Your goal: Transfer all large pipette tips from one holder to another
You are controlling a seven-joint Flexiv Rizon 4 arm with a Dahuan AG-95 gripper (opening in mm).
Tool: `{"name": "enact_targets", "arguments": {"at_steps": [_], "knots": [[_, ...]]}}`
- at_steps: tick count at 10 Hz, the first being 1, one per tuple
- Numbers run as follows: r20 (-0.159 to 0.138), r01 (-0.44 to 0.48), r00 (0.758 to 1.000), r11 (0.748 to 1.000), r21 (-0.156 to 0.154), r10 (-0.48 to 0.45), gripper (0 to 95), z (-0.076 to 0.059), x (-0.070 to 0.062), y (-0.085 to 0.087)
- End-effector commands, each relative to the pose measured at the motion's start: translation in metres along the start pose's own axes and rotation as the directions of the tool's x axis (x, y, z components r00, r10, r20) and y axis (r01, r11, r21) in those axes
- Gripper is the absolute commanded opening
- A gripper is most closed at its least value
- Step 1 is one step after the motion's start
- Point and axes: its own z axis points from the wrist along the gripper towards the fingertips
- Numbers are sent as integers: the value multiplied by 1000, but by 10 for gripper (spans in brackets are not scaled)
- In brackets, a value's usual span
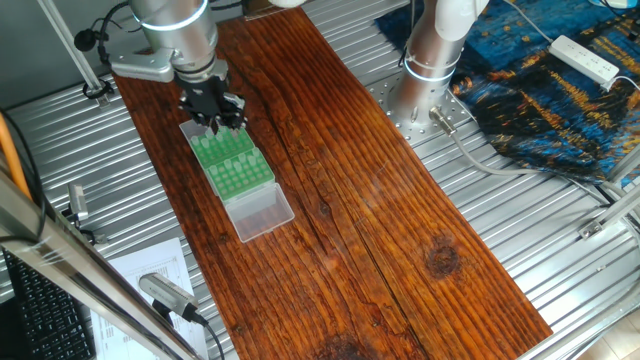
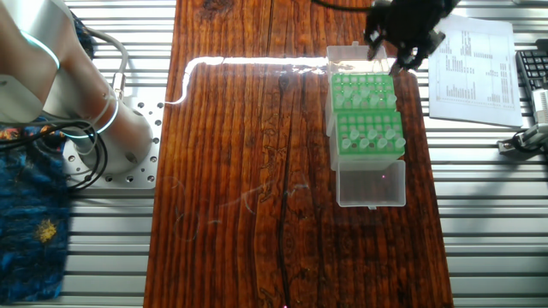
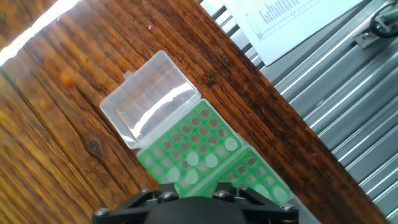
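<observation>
I will next grab the pipette tip by its round top with my gripper, because the green rack [image 1: 226, 150] hides the lower length of the tip.
Two green racks stand end to end on the wooden board. One rack [image 2: 369, 147] [image 3: 186, 140] holds several large pipette tips [image 2: 371, 135] [image 3: 211, 160], whitish with round tops. The other rack [image 2: 363, 89] [image 3: 256, 175] shows mostly bare holes. My black gripper [image 1: 214, 118] [image 2: 396, 50] hangs over the far end of the racks, above that second rack. Its jaws stand apart with nothing between them. In the hand view the gripper's fingers show at the bottom edge, and the fingertips are in frame.
A clear hinged lid [image 1: 262, 212] [image 2: 371, 184] [image 3: 149, 102] lies flat beyond the rack with the tips. A second clear lid [image 2: 349, 56] lies under the gripper. Printed paper [image 2: 475, 64] and a keyboard [image 2: 533, 73] lie beside the board. The arm's base [image 1: 425, 75] stands on the ribbed metal table.
</observation>
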Motion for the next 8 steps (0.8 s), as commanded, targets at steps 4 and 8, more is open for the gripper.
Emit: {"name": "enact_targets", "arguments": {"at_steps": [4, 8], "knots": [[-19, 88, 996, 995, 55, -87, 190, 27, 58, -22], [-14, 306, 952, 952, 30, -305, 190, 45, 61, -27]]}}
